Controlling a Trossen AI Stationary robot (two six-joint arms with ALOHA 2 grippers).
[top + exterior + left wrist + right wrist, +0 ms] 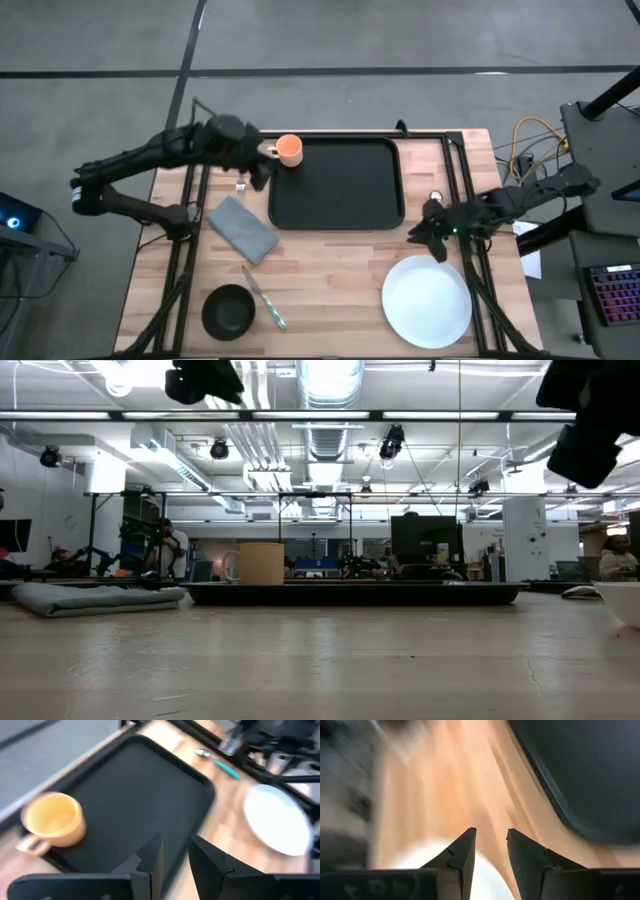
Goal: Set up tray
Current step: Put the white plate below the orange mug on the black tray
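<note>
I need to grab the plate by its rim point(432, 256) with my right gripper next, and then it can put the white plate on the black tray point(340, 190).
The black tray point(340, 190) lies flat on the far middle of the wooden table. An orange mug point(289, 150) stands upright in its far left corner, handle toward the left. My left gripper point(175, 845) hovers above the tray's left edge, just near of the mug point(52, 820), fingers a little apart with nothing between them. My right gripper point(491, 836) hangs off the tray's near right corner, above the table between the tray point(585, 775) and the white plate point(420, 870), also slightly open and holding nothing.
A grey folded napkin point(243, 229) lies left of the tray. A black bowl point(228, 310) and a teal-handled utensil point(265, 300) sit near the front left, the white plate point(427, 302) at the front right. A spoon point(217, 762) lies right of the tray.
</note>
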